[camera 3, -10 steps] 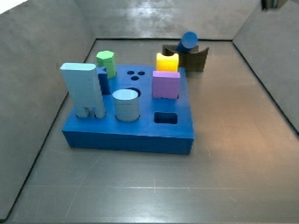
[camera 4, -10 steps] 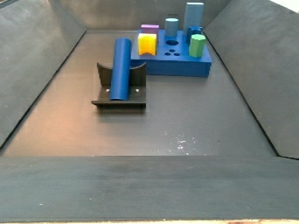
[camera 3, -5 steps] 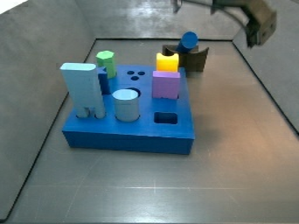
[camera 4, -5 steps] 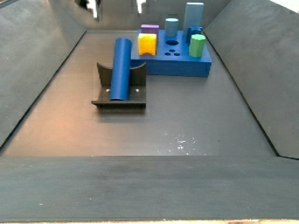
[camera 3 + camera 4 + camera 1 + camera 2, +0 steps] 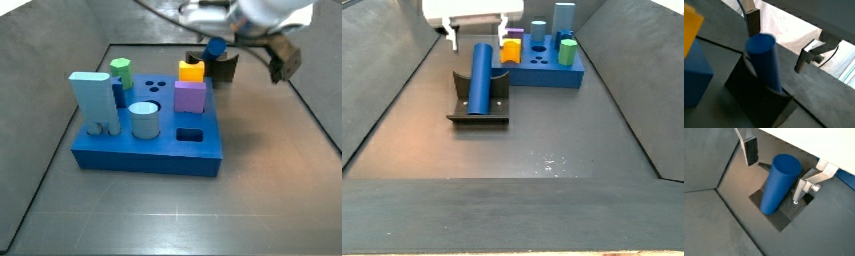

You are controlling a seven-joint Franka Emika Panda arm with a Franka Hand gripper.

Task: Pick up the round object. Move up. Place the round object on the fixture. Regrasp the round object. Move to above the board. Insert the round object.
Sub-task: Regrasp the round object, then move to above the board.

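Observation:
I should grab the round object by its raised upper end (image 5: 217, 43), so its other end stays free to go into the board (image 5: 147, 145).
The round object (image 5: 480, 75) is a long dark blue cylinder lying tilted in the fixture (image 5: 478, 112), a small dark cradle on the floor. It also shows in a side view as the round object (image 5: 215, 46) on the fixture (image 5: 225, 69). My gripper (image 5: 477, 40) is open, its fingers (image 5: 751, 150) standing either side of the peg's raised end without touching it. Both wrist views show the round object (image 5: 764, 60) (image 5: 779, 183) between the spread jaws of the gripper (image 5: 781, 37) (image 5: 777, 168). The blue board (image 5: 147, 145) (image 5: 543, 75) lies beside the fixture.
On the board stand a pale blue block (image 5: 94, 98), a green cylinder (image 5: 122, 70), a short pale blue cylinder (image 5: 144, 120), a purple block (image 5: 191, 97) and a yellow block (image 5: 191, 70). Sloping grey walls (image 5: 396, 70) enclose the floor.
The gripper has come down from the top of the scene to the fixture and now straddles the peg's upper end. The peg and board have not moved.

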